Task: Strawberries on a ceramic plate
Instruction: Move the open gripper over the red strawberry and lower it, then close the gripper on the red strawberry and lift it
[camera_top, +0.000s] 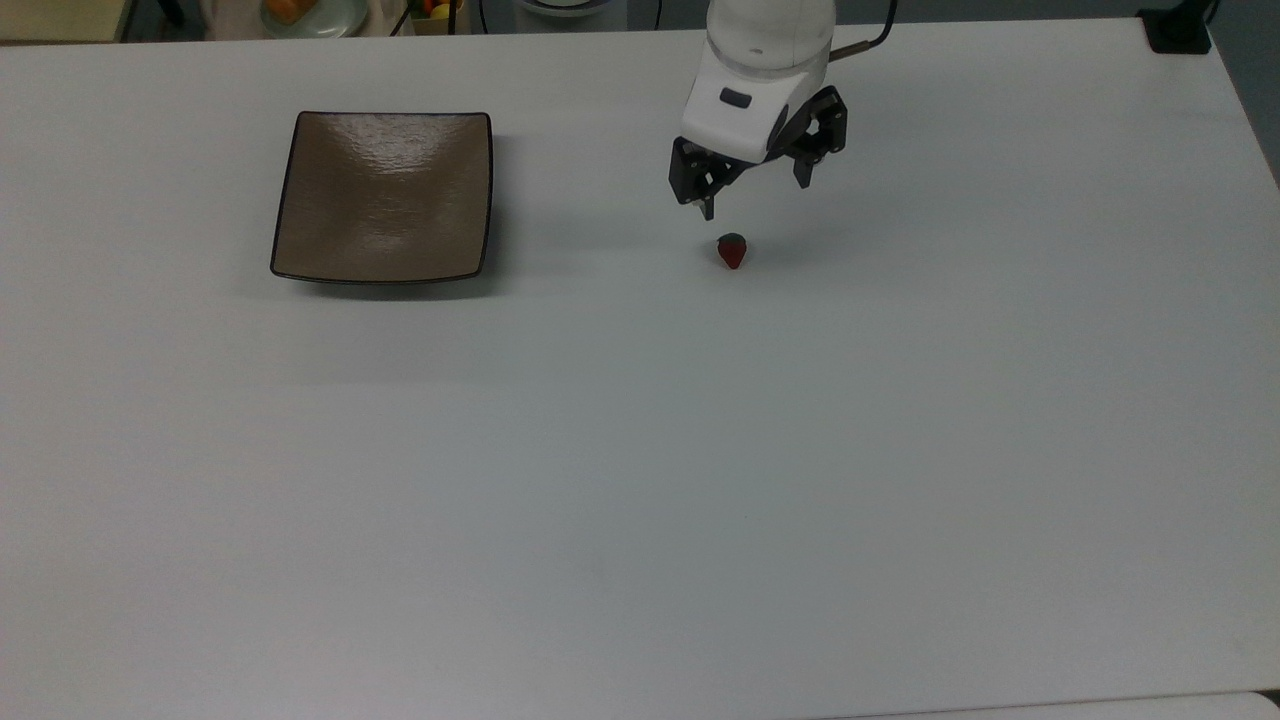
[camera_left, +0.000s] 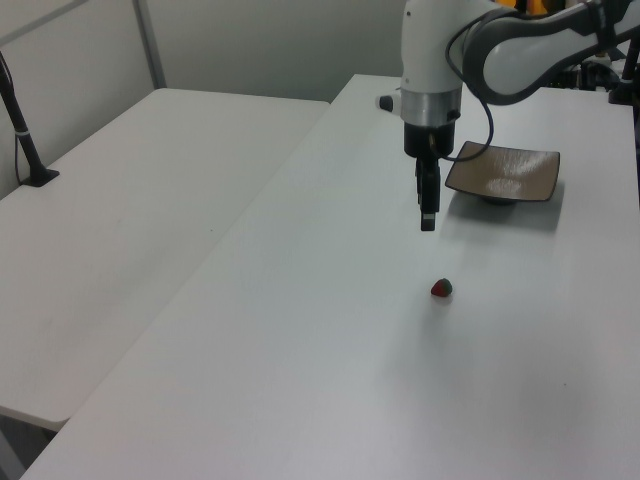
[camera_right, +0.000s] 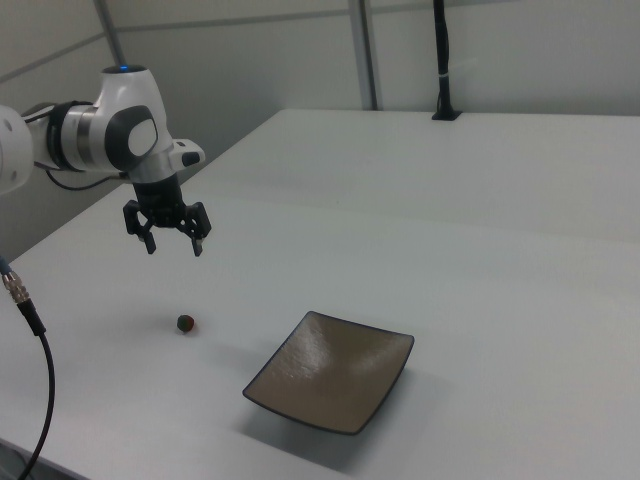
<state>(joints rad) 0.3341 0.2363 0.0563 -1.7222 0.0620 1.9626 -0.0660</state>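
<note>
My gripper grabs the small strawberry by its red body (camera_left: 438, 289) next, to set it on the ceramic plate (camera_left: 504, 173).
One small red strawberry (camera_top: 732, 251) (camera_left: 442, 289) (camera_right: 186, 322) with a dark green cap lies on the white table. My gripper (camera_top: 755, 198) (camera_left: 427, 216) (camera_right: 174, 246) hangs open in the air above the table, just beyond the strawberry toward the top view's upper edge, with nothing between its fingers. The square brown ceramic plate (camera_top: 382, 195) (camera_left: 504, 173) (camera_right: 332, 370) sits empty well off to the top view's left of the strawberry.
The white table (camera_top: 640, 450) stretches wide around both things. A black post base (camera_top: 1176, 30) stands at the top view's upper right corner. A second white table (camera_left: 130, 210) adjoins on the left view's left, with a black pole (camera_left: 22, 130) on it.
</note>
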